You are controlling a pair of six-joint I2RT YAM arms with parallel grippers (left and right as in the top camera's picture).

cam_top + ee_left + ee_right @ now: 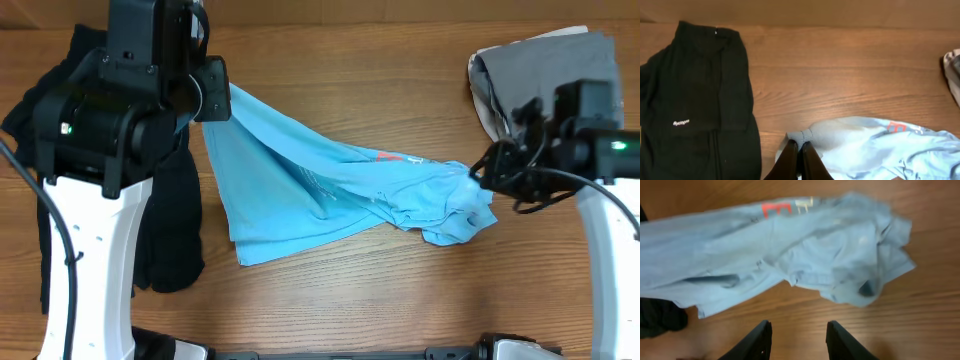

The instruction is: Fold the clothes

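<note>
Next, my right gripper grabs the light blue T-shirt's bunched end (465,212) (872,274), opposite my left gripper's hold, to spread and fold the T-shirt.
A light blue T-shirt (330,180) lies crumpled and stretched across the middle of the table, its orange lettering facing up. My left gripper (226,98) is shut on a corner of the shirt's hem (805,135) at its upper left end, holding it off the wood. My right gripper (478,172) hovers just past the bunched right end of the shirt (790,250). Its fingers (762,335) are open with only bare wood between them. A black shirt (690,100) with a small white chest logo lies flat at the left. Grey pieces (545,70) lie piled at the back right.
The black shirt (170,230) runs down the left side, partly under my left arm. A corner of it (657,317) shows in the right wrist view. Bare wood table (350,300) stretches along the front.
</note>
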